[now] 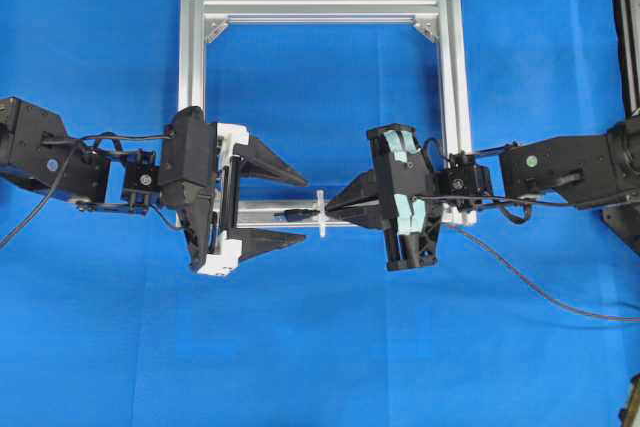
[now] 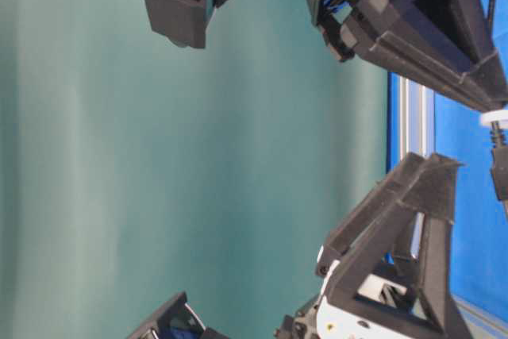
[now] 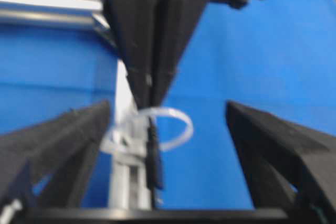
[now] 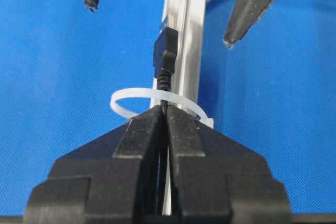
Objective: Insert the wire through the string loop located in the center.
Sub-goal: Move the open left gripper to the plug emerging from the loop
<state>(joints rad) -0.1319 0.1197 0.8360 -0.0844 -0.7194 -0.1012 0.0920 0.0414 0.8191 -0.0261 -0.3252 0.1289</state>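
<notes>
My left gripper grabs the wire by its dark plug [image 1: 294, 214] [image 3: 154, 163] poking through next, since my right gripper crowds the wire just behind the loop.
The wire's dark plug [image 4: 165, 51] pokes through the white string loop [image 4: 157, 97] and lies along the frame's front bar. My right gripper [image 4: 165, 110] is shut on the wire just behind the loop, its tips touching the loop's near side. In the overhead view the plug [image 1: 297, 215] lies left of the loop [image 1: 321, 214], and the right gripper [image 1: 332, 209] is on the loop's right. My left gripper [image 1: 304, 209] stands open, with its fingers either side of the plug and not touching it. From the left wrist the plug [image 3: 154, 156] and the loop [image 3: 176, 127] sit between the spread fingers [image 3: 68, 142].
The silver aluminium square frame [image 1: 195, 67] lies on the blue cloth, and the loop stands on its front bar. The wire's slack [image 1: 530, 282] trails off to the lower right from the right gripper. A dark stand [image 1: 625, 27] rises at the right edge.
</notes>
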